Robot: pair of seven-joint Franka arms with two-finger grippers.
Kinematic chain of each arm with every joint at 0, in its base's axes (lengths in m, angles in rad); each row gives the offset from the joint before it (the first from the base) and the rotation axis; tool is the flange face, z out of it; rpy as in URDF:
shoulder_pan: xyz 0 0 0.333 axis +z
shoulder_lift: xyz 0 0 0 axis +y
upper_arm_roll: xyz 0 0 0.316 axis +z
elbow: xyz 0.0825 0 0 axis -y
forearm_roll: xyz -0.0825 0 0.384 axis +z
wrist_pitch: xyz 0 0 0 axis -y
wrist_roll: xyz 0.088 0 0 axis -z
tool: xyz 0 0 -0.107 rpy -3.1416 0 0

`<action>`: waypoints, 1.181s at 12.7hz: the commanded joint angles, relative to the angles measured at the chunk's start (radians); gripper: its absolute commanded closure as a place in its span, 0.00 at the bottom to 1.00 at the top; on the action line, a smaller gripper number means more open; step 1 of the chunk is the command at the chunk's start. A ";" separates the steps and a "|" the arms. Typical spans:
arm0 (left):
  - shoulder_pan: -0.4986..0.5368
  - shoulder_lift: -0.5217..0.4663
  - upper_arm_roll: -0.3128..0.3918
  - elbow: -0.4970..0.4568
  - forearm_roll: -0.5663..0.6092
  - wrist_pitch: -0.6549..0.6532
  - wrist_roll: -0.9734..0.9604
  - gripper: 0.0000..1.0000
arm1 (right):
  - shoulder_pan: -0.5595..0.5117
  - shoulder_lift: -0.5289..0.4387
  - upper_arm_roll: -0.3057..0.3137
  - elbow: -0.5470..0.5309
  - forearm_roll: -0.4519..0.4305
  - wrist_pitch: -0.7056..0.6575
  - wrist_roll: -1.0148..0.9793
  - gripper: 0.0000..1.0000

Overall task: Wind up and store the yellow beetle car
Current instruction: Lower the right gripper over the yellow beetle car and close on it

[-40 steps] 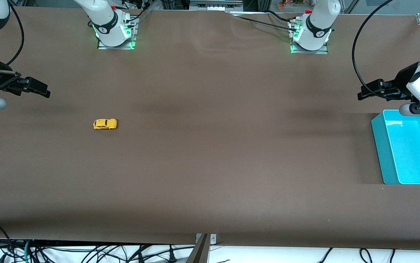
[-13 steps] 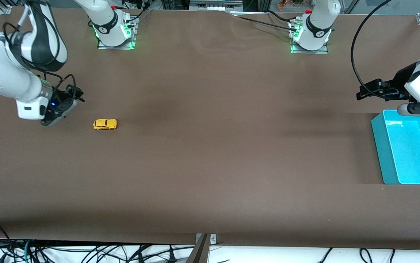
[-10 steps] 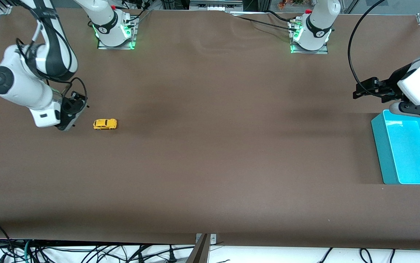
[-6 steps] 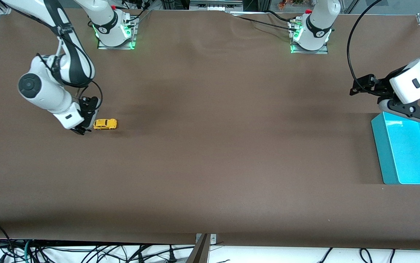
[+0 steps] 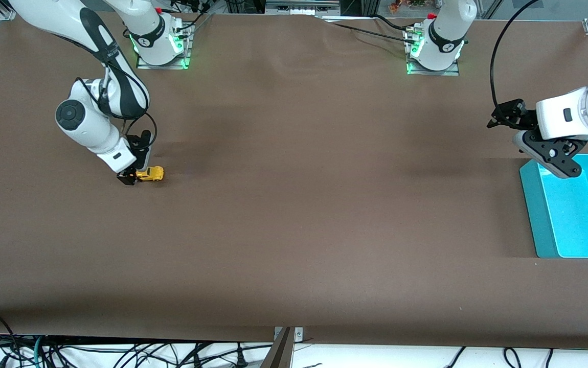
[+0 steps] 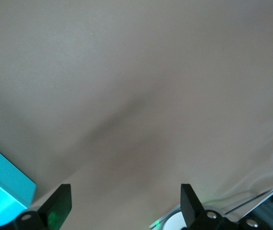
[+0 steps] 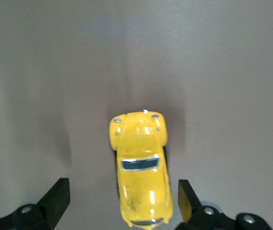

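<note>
My right gripper's fingers are low on either side of the yellow beetle car's rear body (image 5: 153, 174) (image 7: 145, 196), so my right gripper closes next.
The yellow beetle car (image 5: 151, 174) stands on the brown table toward the right arm's end. My right gripper (image 5: 133, 176) is low over the car's end, open. In the right wrist view the car (image 7: 142, 168) lies between the two black fingertips (image 7: 59, 199), with a gap on each side. My left gripper (image 5: 498, 116) is open and empty, up over the table beside the teal bin (image 5: 532, 214). The left wrist view shows its fingertips (image 6: 60, 207) wide apart over bare table.
The teal bin stands at the left arm's end of the table, and one corner of it (image 6: 5, 179) shows in the left wrist view. The two arm bases (image 5: 161, 46) stand at the table's edge farthest from the front camera. Cables hang below the near edge.
My right arm has swung in from the table's end and come down onto the car. My left gripper has shifted slightly and turned clearly beside the bin. The car has not moved.
</note>
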 commanded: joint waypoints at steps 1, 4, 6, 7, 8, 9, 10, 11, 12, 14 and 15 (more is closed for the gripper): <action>0.000 0.013 -0.003 0.007 0.041 -0.004 0.125 0.00 | -0.011 0.003 0.015 -0.019 -0.020 0.059 -0.052 0.06; -0.015 0.036 -0.003 0.007 0.041 0.008 0.232 0.00 | -0.011 0.009 0.016 -0.019 -0.021 0.083 -0.110 0.48; -0.021 0.065 -0.005 0.009 0.037 0.013 0.300 0.00 | -0.011 0.014 0.018 -0.019 -0.020 0.080 -0.110 0.73; -0.037 0.067 -0.003 0.009 0.038 0.019 0.332 0.00 | -0.011 0.011 0.018 -0.017 -0.020 0.076 -0.110 0.77; -0.040 0.071 -0.005 0.009 0.038 0.031 0.364 0.00 | -0.011 0.011 0.018 -0.017 -0.020 0.074 -0.108 0.77; -0.040 0.080 -0.005 0.007 0.037 0.046 0.408 0.00 | -0.011 0.011 0.019 -0.017 -0.020 0.064 -0.094 0.77; -0.040 0.084 -0.003 0.000 0.032 0.065 0.447 0.00 | -0.011 0.011 0.031 -0.016 -0.018 0.053 -0.091 0.77; -0.037 0.084 -0.003 -0.015 0.031 0.095 0.472 0.00 | -0.011 0.014 0.035 -0.016 -0.018 0.051 -0.093 0.77; -0.037 0.082 -0.003 -0.034 0.031 0.114 0.502 0.00 | -0.013 0.038 0.035 -0.014 -0.017 0.051 -0.096 0.77; -0.037 0.077 -0.003 -0.052 0.031 0.135 0.516 0.00 | -0.064 0.101 0.032 -0.005 -0.011 0.053 -0.113 0.77; -0.037 0.076 -0.003 -0.060 0.031 0.138 0.518 0.00 | -0.098 0.109 0.029 -0.003 -0.015 0.053 -0.143 0.77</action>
